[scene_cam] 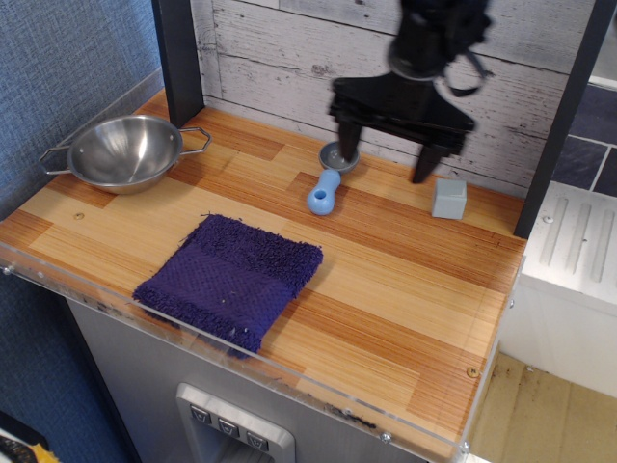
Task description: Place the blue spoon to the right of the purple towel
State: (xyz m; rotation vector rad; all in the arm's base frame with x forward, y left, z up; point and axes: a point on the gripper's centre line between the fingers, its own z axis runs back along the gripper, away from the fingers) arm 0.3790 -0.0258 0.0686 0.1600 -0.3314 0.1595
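Observation:
The blue spoon should go beside the purple towel [230,278], so my gripper should next grab the spoon by its light-blue handle [326,189].
The blue spoon [326,186] lies on the wooden counter near the back wall, its grey bowl toward the wall and its light-blue handle pointing to the front. The purple towel [230,278] lies flat at the front left, apart from the spoon. My black gripper [386,162] hangs open above the back of the counter. Its left finger [347,149] covers part of the spoon's bowl in this view, and its right finger is near the grey cube. It holds nothing.
A steel bowl with two handles [125,151] sits at the back left. A pale grey-blue cube [449,198] stands at the back right. A dark post [179,58] rises at the back left and another [559,125] at the right. The counter's front edge has a clear plastic lip [289,371].

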